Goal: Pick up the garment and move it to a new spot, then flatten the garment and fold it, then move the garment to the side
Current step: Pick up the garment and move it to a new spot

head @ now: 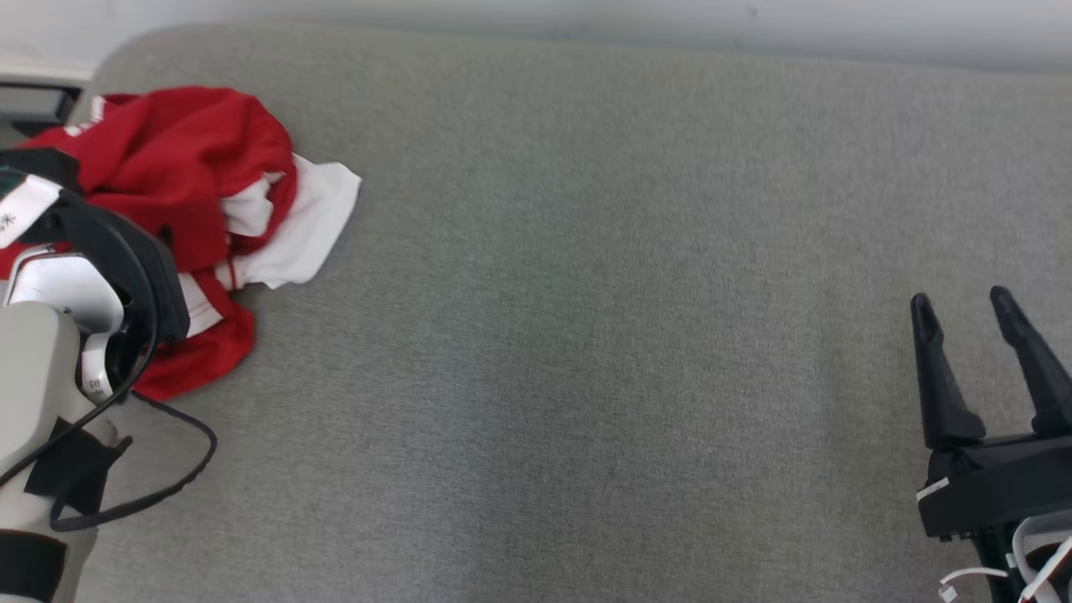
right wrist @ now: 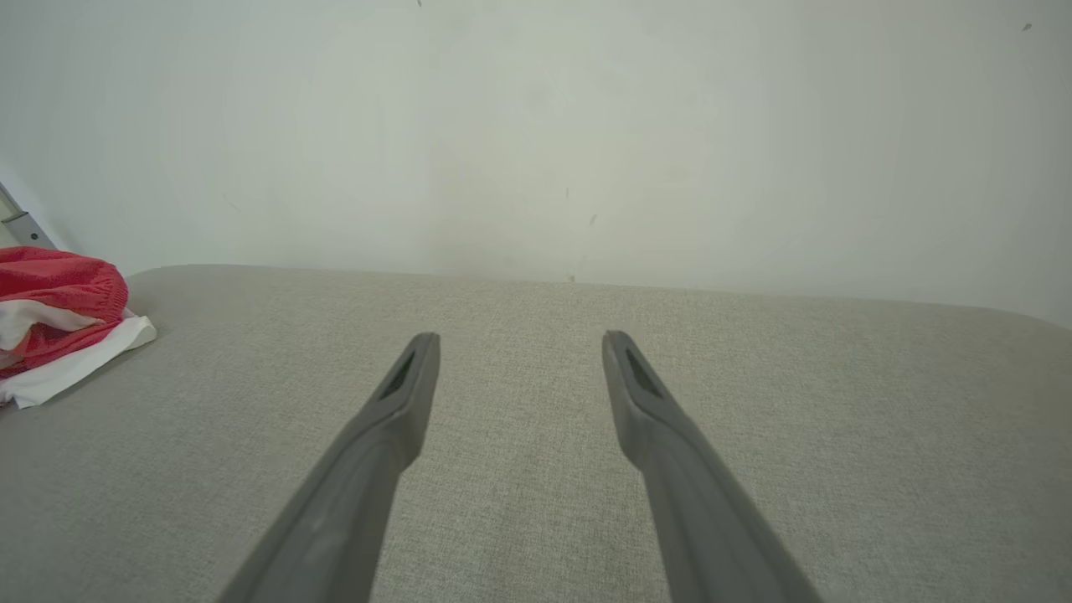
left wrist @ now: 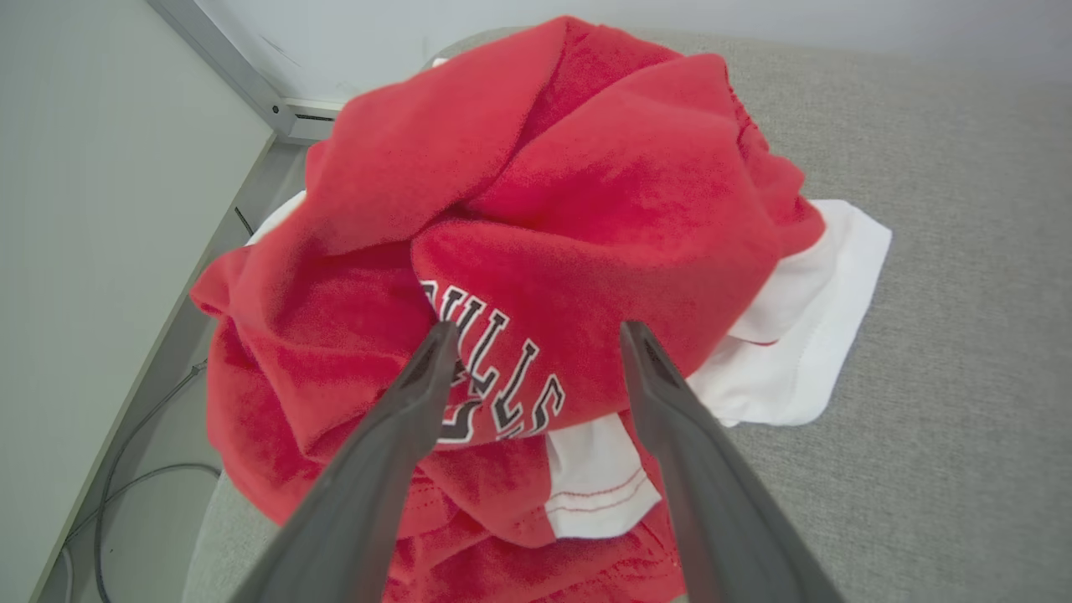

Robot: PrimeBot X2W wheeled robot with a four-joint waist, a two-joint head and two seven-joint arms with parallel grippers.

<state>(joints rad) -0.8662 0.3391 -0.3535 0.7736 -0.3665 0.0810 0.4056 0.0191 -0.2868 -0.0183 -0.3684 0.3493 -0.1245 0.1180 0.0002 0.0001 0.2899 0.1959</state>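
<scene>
I should next grab the garment with my left gripper by its lettered red fold (left wrist: 533, 372), which bulges up on top while the rest lies in a slack heap.
A crumpled red and white garment (head: 193, 167) lies heaped at the far left of the grey padded surface (head: 586, 335). In the left wrist view the garment (left wrist: 569, 201) shows black and white lettering on a red fold. My left gripper (left wrist: 536, 335) stands open just above that lettering, with nothing between its fingers. In the head view my left arm's wrist (head: 100, 268) covers the garment's left part. My right gripper (head: 963, 306) is open at the lower right, far from the garment. The right wrist view shows it (right wrist: 515, 343) open over bare fabric, with the garment (right wrist: 59, 310) at the left edge.
A pale wall (right wrist: 536, 126) rises behind the surface's far edge. Left of the surface, the floor (left wrist: 159, 435) drops away with a dark cable (left wrist: 109, 502) on it. A black cable (head: 167, 486) loops from my left arm over the surface.
</scene>
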